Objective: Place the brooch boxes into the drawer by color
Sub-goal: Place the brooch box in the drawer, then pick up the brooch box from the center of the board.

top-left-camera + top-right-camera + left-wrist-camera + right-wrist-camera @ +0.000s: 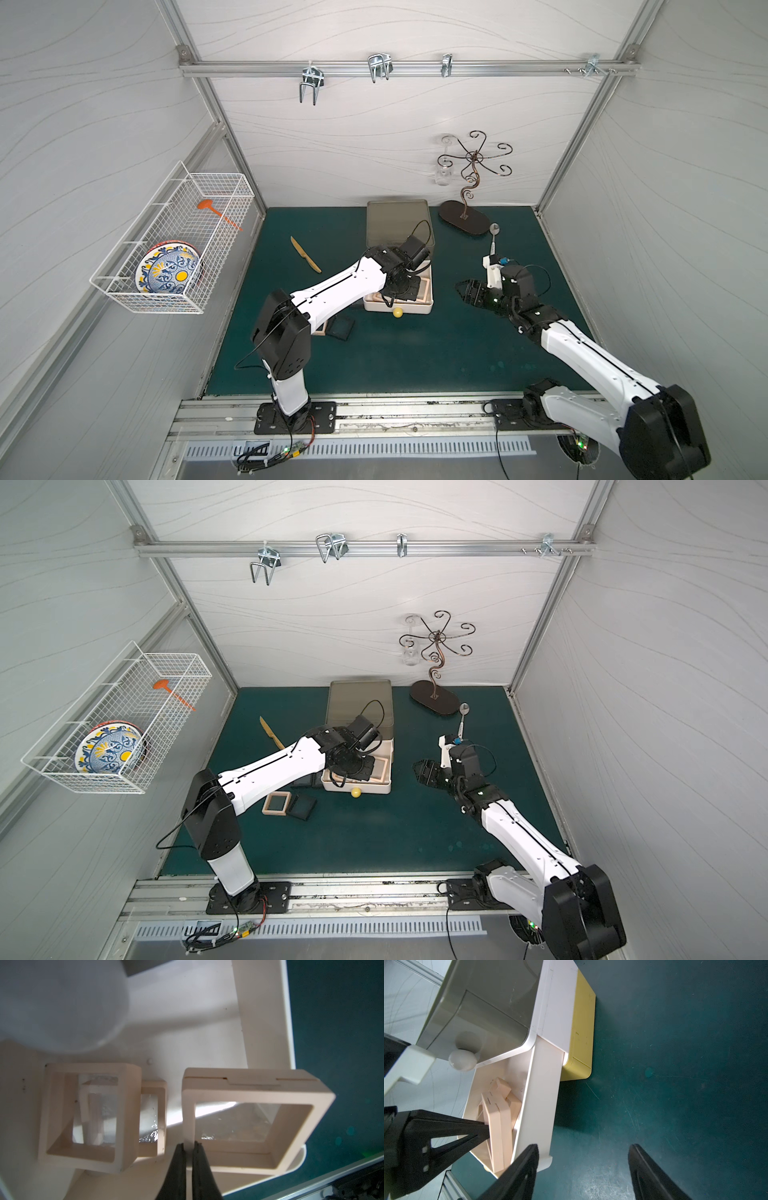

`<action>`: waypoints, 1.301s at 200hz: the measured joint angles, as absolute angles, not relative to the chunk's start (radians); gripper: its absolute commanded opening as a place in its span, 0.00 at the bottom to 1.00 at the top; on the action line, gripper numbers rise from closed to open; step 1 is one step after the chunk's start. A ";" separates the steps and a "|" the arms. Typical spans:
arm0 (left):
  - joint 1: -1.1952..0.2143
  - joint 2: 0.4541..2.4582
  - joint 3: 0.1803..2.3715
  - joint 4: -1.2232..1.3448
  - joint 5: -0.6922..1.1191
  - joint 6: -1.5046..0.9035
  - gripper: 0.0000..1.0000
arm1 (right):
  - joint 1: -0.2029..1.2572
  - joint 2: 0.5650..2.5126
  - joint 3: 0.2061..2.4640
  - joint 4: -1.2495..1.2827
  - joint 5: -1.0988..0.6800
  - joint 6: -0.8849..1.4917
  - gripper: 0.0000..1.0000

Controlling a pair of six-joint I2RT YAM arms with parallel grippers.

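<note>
The beige brooch box is ready for my left gripper to release now: the bottom of the drawer lies below it, so it would land there.
The drawer [397,224] stands at the back of the mat, its white middle tier [399,308] pulled out. My left gripper [189,1145] reaches into that tier, shut on the frame edge of a beige brooch box [228,1076] that lies flat, its window facing up. Two more beige boxes [89,1118] lie beside it in the tier. A beige box [276,804] and a black box [303,806] lie on the mat left of the drawer front. My right gripper [583,1147] hovers open and empty over the mat, to the right of the open tier [467,291].
A wooden knife [305,254] lies left of the drawer. A spoon [493,235] and a curled metal stand [469,208] with a hanging glass [444,174] are at the back right. A wire basket [174,245] with plates hangs on the left wall.
</note>
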State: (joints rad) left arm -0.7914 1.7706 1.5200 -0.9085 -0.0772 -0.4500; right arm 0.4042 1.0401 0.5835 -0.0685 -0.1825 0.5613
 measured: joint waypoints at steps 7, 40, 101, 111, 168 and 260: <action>-0.791 1.772 1.520 -0.909 -0.078 -0.450 0.07 | 0.403 1.037 0.582 -0.070 -0.183 0.561 0.73; -0.791 1.772 1.520 -0.908 -0.079 -0.453 0.17 | 0.400 1.034 0.580 -0.070 -0.184 0.561 0.73; -0.791 1.770 1.530 -0.910 -0.104 -0.457 0.27 | 0.398 1.022 0.580 -0.083 -0.184 0.560 0.73; -0.791 1.767 1.532 -0.912 -0.113 -0.457 0.27 | 0.398 1.017 0.580 -0.085 -0.184 0.560 0.73; -0.676 1.543 1.494 -0.964 -0.174 -0.468 0.32 | 0.398 0.996 0.576 -0.085 -0.183 0.548 0.74; -0.181 1.180 0.833 -0.918 -0.128 -0.642 0.33 | 0.397 1.053 0.563 -0.052 -0.200 0.522 0.75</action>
